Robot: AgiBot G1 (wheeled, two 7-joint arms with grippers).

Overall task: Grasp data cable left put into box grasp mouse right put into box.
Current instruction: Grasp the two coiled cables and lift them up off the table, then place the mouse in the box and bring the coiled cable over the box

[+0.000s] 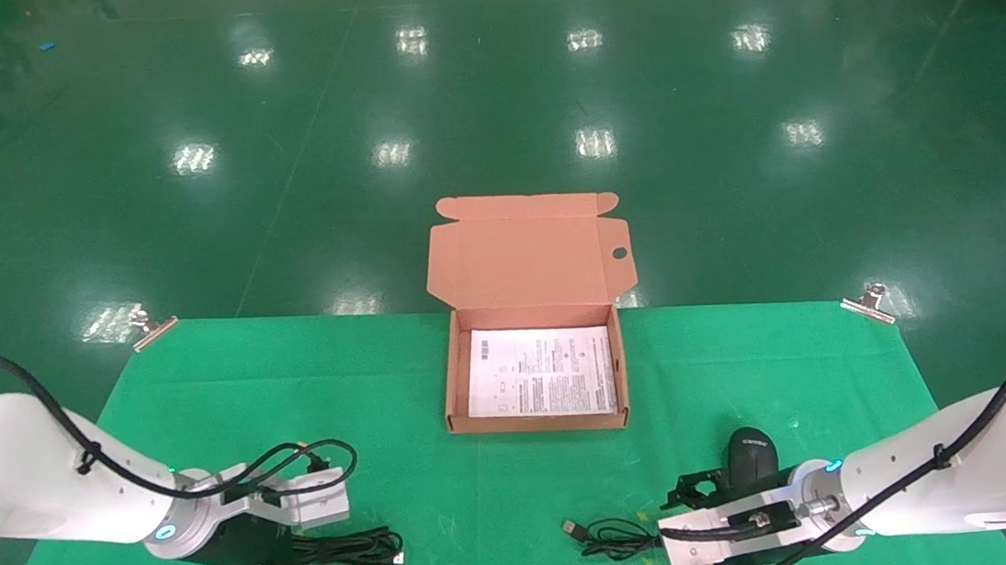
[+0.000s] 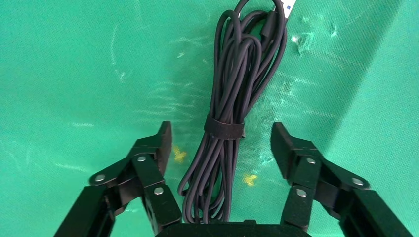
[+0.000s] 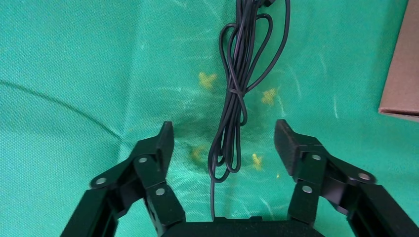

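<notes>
Next, my left gripper will grab the data cable's strapped middle, to put the cable into the box. Both ends spread into slack loops.
The data cable, a coiled black bundle bound with a strap, lies on the green cloth at front left. My left gripper is open, with one finger on each side of the bundle. The black mouse lies at front right, its thin cord bunched to its left. My right gripper is open and straddles the cord; the mouse sits just beyond it and is out of the right wrist view. The open cardboard box stands in the middle with a white printed sheet inside.
The box's lid stands up at the back, and a corner of the box shows in the right wrist view. Metal clips hold the green cloth at the table's far corners. Yellow marks dot the cloth.
</notes>
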